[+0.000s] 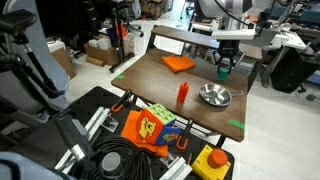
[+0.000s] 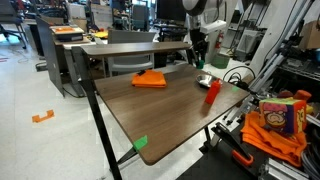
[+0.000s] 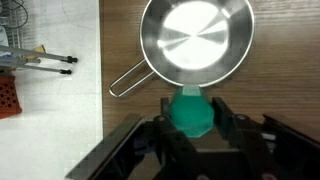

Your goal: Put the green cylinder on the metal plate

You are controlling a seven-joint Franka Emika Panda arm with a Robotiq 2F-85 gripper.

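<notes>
The green cylinder [image 1: 224,72] hangs short of the metal plate's rim, so my gripper needs to move it about 7 cm back toward my base and about 5 cm down before letting go.
My gripper [image 3: 191,112] is shut on the green cylinder [image 3: 191,114] and holds it in the air. In the wrist view the cylinder sits between the two black fingers, just short of the rim of the metal plate [image 3: 195,42], a shiny round dish with a wire handle. In an exterior view the gripper [image 1: 224,71] hangs above the table behind the metal plate [image 1: 214,95], with the green cylinder [image 1: 224,72] at its tips. In an exterior view the gripper [image 2: 198,57] is above the far side of the table, near the plate [image 2: 203,80].
A red cylinder [image 1: 182,94] stands on the brown table [image 1: 150,90] next to the plate. A flat orange piece [image 1: 178,64] lies at the back. Green tape marks the table corners [image 1: 235,123]. A toy cube, an orange cloth and cables [image 1: 150,128] lie below the front edge.
</notes>
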